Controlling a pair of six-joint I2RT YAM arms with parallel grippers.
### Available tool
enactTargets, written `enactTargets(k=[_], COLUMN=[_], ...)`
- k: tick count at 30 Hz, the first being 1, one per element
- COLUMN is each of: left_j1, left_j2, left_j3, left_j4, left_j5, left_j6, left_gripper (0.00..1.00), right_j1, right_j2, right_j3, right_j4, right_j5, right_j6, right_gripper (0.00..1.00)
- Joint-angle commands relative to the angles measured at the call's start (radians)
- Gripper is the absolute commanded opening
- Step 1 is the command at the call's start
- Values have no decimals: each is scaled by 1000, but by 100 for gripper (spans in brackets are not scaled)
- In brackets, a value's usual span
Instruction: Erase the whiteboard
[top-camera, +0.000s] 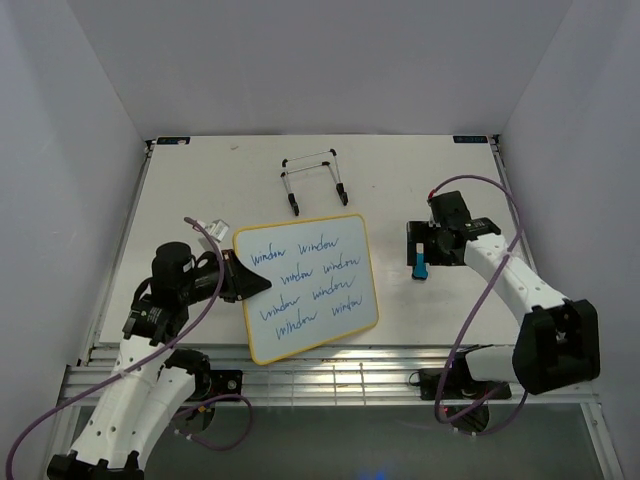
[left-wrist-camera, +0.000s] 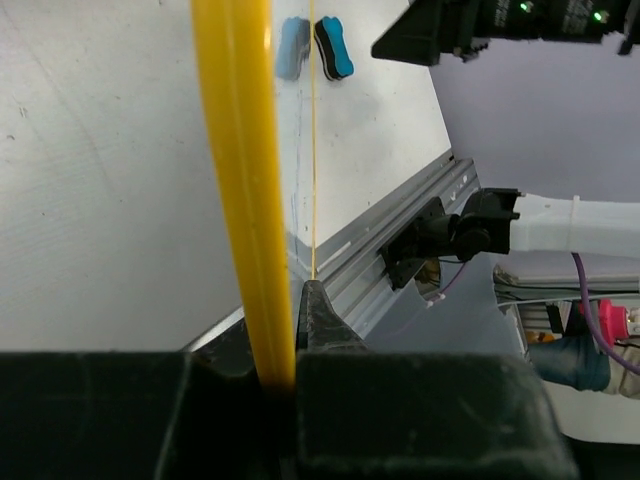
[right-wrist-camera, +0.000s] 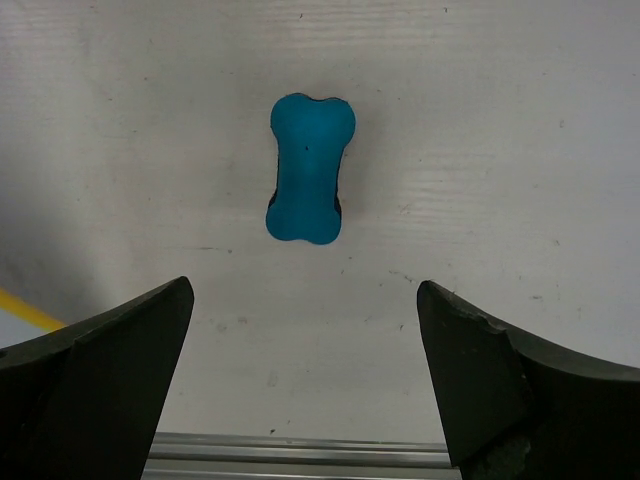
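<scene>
Next, my right gripper grips the eraser across its narrow middle (top-camera: 420, 261) from above. This keeps the blue eraser's bottom free to erase the whiteboard (top-camera: 305, 285).
The whiteboard (top-camera: 305, 285) is held tilted above the table, its white face covered with lines of blue handwriting inside a yellow frame. My left gripper (top-camera: 252, 283) is shut on its left edge. In the left wrist view the yellow frame (left-wrist-camera: 235, 180) runs up from between my fingers (left-wrist-camera: 320, 322). The blue eraser (top-camera: 421, 268) lies on the table right of the board. My right gripper (top-camera: 425, 250) hovers over it, open and empty. In the right wrist view the eraser (right-wrist-camera: 311, 167) lies ahead of the open gripper (right-wrist-camera: 305, 330), not between the fingers.
A black-and-white wire easel stand (top-camera: 315, 180) lies behind the board. The aluminium rail (top-camera: 330, 365) runs along the table's near edge. A corner of the board's yellow frame (right-wrist-camera: 25, 310) shows at the left of the right wrist view. The eraser (left-wrist-camera: 333, 47) also shows in the left wrist view.
</scene>
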Motion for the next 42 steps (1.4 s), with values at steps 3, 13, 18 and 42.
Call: enactTargets(k=[3,13,18,42], left_j1=[-1,-1,-1,-1], left_j2=[31,51,77,135], left_j3=[69,38,46,81], left_j4=[-164,-204,-212,-212], left_j5=[-43,-58,-68,-185], left_j6=[133,131,131,91], left_gripper=[0,0,0,0], right_j1=[-54,-63,-63,-65], right_j2=[165,318,355,401], right_j3=[53,91,96,45], right_j4=[115,173,173,204], right_j5=[-99,-108,-83,-86], right_j6=[-87,-101,-89,-64], right_gripper=[100,78,71,51])
